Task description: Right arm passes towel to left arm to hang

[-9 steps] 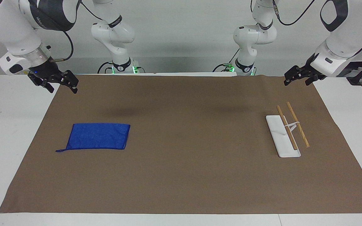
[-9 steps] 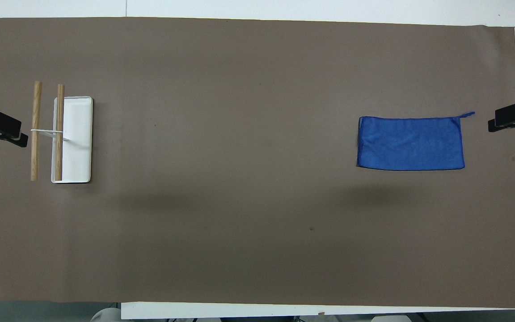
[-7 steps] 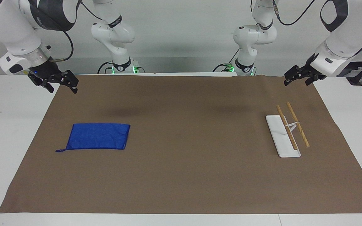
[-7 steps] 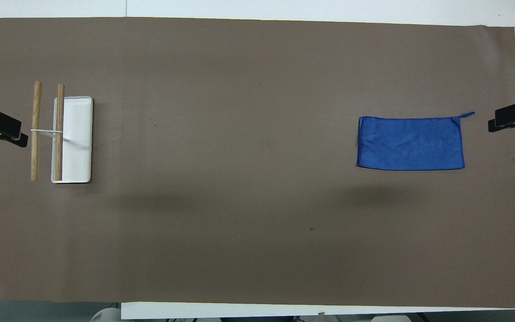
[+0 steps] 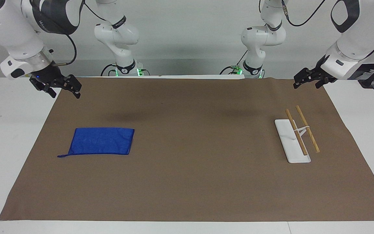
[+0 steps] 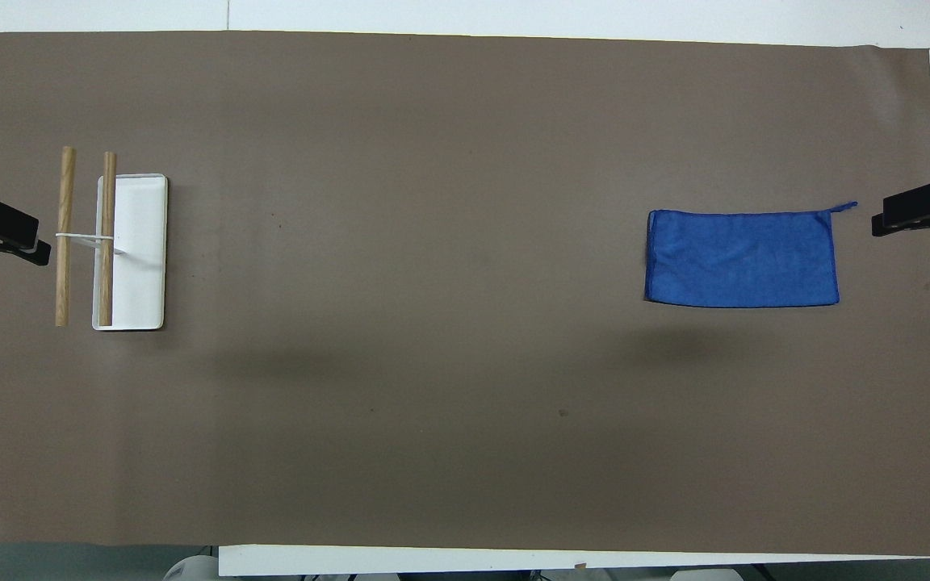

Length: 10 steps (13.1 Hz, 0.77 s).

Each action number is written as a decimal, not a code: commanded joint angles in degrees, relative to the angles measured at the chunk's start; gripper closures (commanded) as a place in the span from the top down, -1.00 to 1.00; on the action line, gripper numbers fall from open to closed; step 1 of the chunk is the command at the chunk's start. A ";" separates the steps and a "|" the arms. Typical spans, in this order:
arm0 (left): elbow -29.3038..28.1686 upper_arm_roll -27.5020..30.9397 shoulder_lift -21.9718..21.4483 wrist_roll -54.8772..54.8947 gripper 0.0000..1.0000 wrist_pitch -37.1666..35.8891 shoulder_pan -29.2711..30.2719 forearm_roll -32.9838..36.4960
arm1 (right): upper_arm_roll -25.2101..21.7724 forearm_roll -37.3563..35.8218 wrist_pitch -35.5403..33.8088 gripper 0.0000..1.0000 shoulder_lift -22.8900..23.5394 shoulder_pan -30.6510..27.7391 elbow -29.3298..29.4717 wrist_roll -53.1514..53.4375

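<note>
The right gripper grabs the blue towel by its edge with the loop tail (image 6: 815, 215) next, to pass it over for hanging.
The royal-blue towel (image 5: 101, 140) lies flat on the brown mat toward the right arm's end of the table, its loop tail at the corner farthest from the robots. It also shows in the overhead view (image 6: 742, 258). My right gripper (image 5: 65, 92) is open and empty, up in the air over the mat's edge at that end; the overhead view shows it (image 6: 909, 216) beside the towel's loop corner, apart from it. My left gripper (image 5: 306, 85) is open and empty, waiting in the air over the mat's edge at the left arm's end (image 6: 1, 236).
A white rack (image 5: 287, 136) with two raised wooden rods (image 5: 307, 129) stands on the mat toward the left arm's end, also in the overhead view (image 6: 142, 250). The brown mat (image 5: 187, 182) covers most of the white table.
My right gripper has shifted slightly inward over the mat's edge toward the towel's loop corner. The left arm, towel and rack have not moved.
</note>
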 commanded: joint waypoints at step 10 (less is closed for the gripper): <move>-0.17 0.18 -0.65 -0.33 1.00 -0.87 -0.08 0.10 | 0.03 -0.89 37.36 1.00 4.88 -1.66 -25.76 -11.80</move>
